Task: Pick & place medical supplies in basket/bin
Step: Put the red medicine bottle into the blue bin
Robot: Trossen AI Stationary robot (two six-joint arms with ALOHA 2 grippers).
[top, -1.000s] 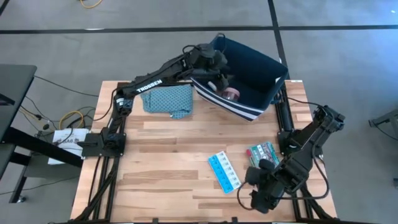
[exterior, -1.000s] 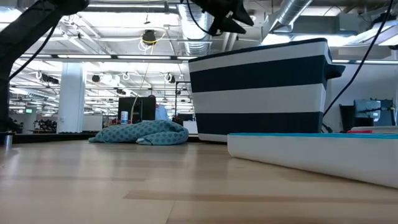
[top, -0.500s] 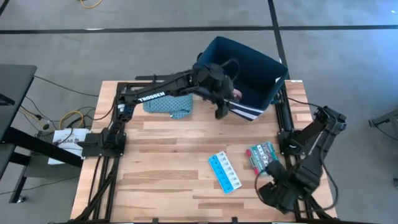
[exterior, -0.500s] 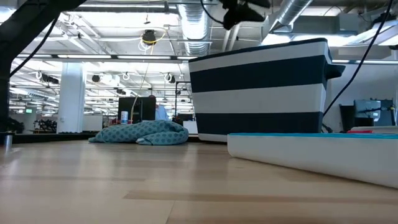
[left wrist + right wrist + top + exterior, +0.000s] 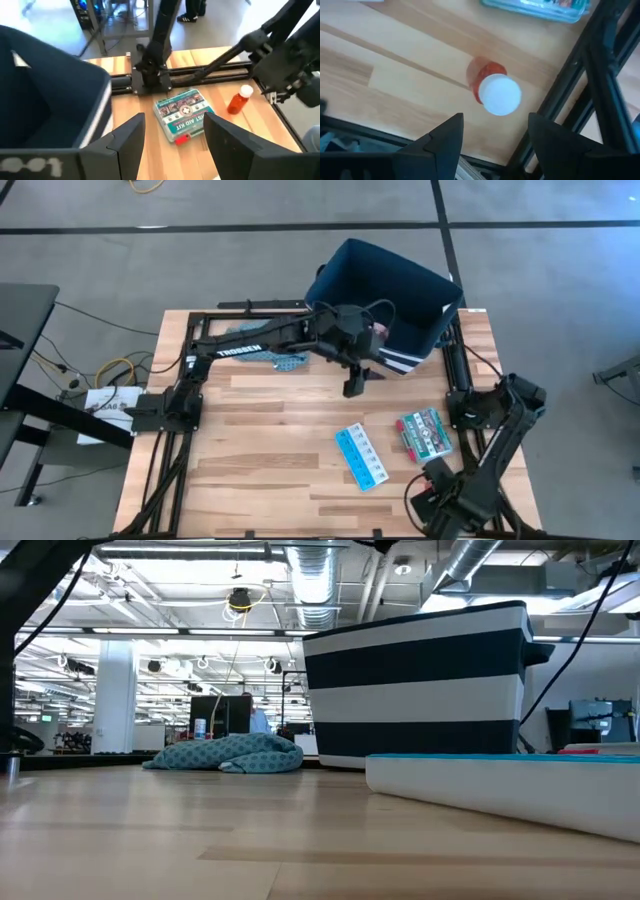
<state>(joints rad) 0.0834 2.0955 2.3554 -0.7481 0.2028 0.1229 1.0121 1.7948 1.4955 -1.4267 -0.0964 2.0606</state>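
My right gripper's fingers stop short of the cap in the right wrist view, so it should lower about 4 cm and move about 2 cm toward the white cap [image 5: 495, 91] before closing on it.
The navy bin [image 5: 385, 300] stands at the table's far right, and a pink roll [image 5: 379, 331] shows inside it. My left gripper [image 5: 352, 385] hangs open and empty above the table's middle, just near of the bin; its fingers [image 5: 131, 142] frame the green-red packet [image 5: 182, 114]. That packet [image 5: 423, 432] and the light-blue pill organiser [image 5: 360, 457] lie flat on the near right of the table. A red bottle with a white cap [image 5: 495, 91] stands on the wood by the near right corner. My right gripper [image 5: 495, 145] points down above it, open, clear of it.
A teal patterned cloth [image 5: 282, 358] lies left of the bin, partly under my left arm. The black frame rail [image 5: 600, 75] runs close beside the bottle. Bare wood [image 5: 260, 450] stretches over the near left of the table.
My left gripper has swung from above the bin toward the table's near edge and now hangs over the table's middle, still open and empty. My right gripper has gone toward the near right corner, sunk and rolled, and now points straight down.
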